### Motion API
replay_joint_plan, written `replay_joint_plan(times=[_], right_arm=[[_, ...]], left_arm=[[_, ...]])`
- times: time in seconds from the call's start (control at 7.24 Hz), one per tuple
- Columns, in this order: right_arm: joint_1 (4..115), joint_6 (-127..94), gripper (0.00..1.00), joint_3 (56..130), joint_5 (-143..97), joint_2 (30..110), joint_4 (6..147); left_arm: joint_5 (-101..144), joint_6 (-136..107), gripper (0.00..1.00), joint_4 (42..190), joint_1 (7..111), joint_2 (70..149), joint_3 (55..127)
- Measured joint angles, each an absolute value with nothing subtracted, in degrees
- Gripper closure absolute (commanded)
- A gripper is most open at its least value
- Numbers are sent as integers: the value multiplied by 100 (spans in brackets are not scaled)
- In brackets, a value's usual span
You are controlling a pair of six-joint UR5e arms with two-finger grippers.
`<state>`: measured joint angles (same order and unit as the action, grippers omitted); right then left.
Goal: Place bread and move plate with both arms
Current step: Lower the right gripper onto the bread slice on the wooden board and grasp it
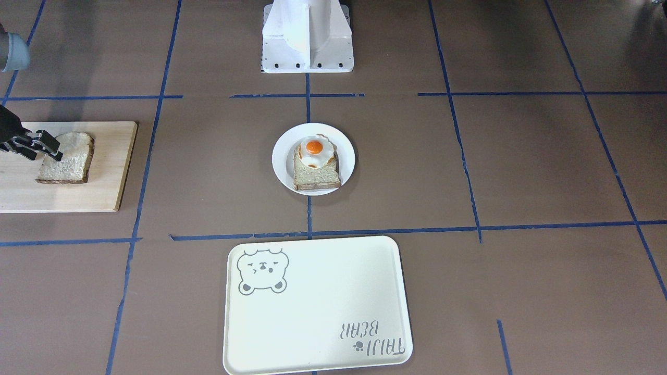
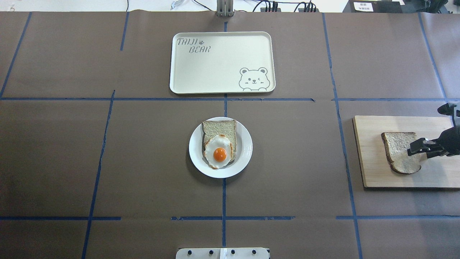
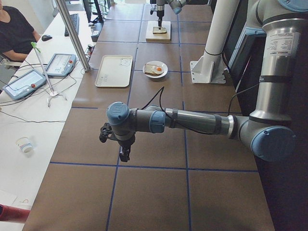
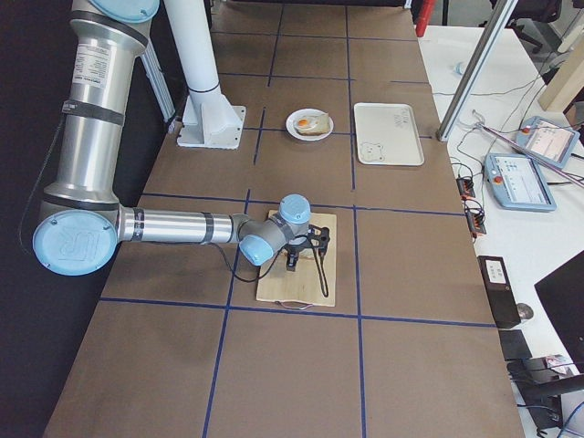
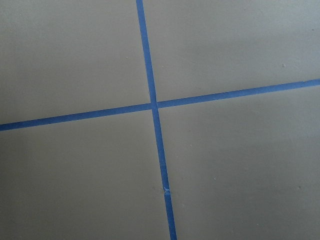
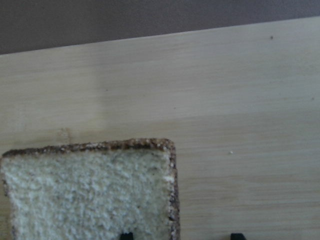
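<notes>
My right gripper should next grab the wholemeal bread by its crust edge (image 6: 174, 200). Then the bread can go on the plate.
The wholemeal bread (image 2: 399, 151) lies flat on a wooden board (image 2: 438, 172) at the table's right side; it also shows in the front view (image 1: 65, 161) and the right wrist view (image 6: 90, 195). My right gripper (image 2: 414, 150) is open and low over the bread's edge, with one fingertip (image 6: 127, 235) over the crumb and the other over the board. The white plate (image 2: 246, 144) stands at the table's middle and bears a toast slice with a fried egg (image 2: 219, 153). My left gripper (image 3: 124, 154) hovers over bare table far to the left; I cannot tell whether it is open.
A cream tray with a bear drawing (image 2: 222, 63) lies beyond the plate, on the far side from the robot. The white base column (image 1: 307, 36) stands at the near middle edge. Blue tape lines cross the brown table (image 5: 155, 105).
</notes>
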<state>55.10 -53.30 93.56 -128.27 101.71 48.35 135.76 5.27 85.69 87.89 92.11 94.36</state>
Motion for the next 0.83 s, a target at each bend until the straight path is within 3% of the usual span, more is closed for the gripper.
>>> replay_joint_plan(times=[0.41, 0.83], right_arm=[[5512, -5326, 76, 9412, -12840, 10162, 4834], [5531, -5320, 93, 9494, -12834, 10172, 4835]], left_arm=[[13579, 527, 0, 8564, 8789, 9220, 9431], [13579, 525, 0, 8551, 8789, 9234, 9451]])
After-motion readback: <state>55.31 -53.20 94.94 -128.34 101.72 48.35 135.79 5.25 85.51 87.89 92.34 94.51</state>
